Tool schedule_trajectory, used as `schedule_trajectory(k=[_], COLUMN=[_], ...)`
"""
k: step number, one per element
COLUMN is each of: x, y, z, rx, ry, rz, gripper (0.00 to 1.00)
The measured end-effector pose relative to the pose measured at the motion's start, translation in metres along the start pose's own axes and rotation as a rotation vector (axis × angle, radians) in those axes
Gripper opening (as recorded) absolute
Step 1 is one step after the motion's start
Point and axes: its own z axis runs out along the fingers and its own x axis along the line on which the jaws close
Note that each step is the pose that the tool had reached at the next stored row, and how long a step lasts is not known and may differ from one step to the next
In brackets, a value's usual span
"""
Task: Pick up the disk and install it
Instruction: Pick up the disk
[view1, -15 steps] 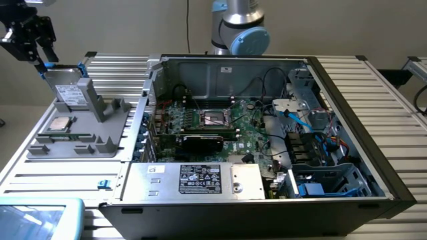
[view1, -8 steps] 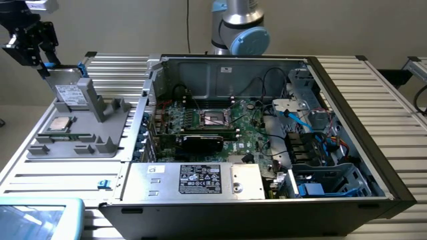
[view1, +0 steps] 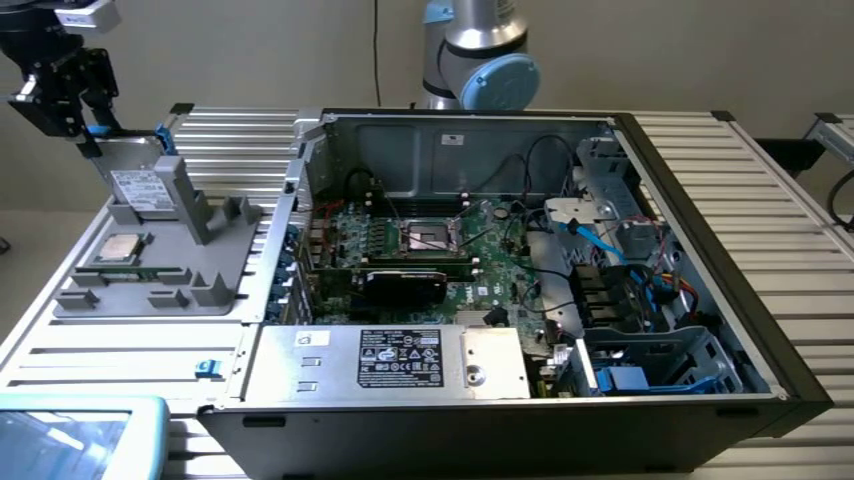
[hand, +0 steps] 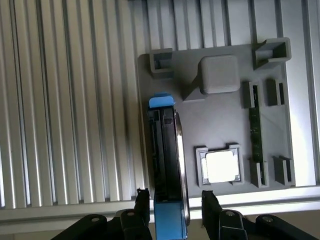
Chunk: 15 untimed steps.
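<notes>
The slot of the tray closes around the disk's lower edge, so the robot's gripper should next grip the disk by the raised blue end of its carrier (view1: 102, 130).
The disk (view1: 138, 185), a silver-grey drive with a white label in a blue carrier, stands on edge in a slot of the grey holder tray (view1: 160, 290) at the exterior view's left. My gripper (view1: 88, 132) hangs over the disk's upper far corner. In the wrist view the disk (hand: 167, 150) runs edge-on between my fingertips. My gripper (hand: 175, 197) is open and straddles the disk's near end, with a small gap on each side.
A square processor chip (view1: 123, 247) (hand: 220, 166) and a memory stick (hand: 255, 125) also sit in the tray (hand: 220, 125). The open computer case (view1: 694, 200) stands to the exterior view's right, with the power-supply box (view1: 387, 360) in front and a drive cage (view1: 654, 365) at its near right corner.
</notes>
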Motion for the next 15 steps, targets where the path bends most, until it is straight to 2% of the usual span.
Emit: schedule_trajectory(k=[5, 15], x=[0.0, 0.0042], y=[-0.0001, -0.0026], z=[0.0031, 0.0054], rx=[-0.0003, 0.0031], ry=[0.0002, -0.0002], rz=[0.0, 0.0], gripper=[0.54, 0.54])
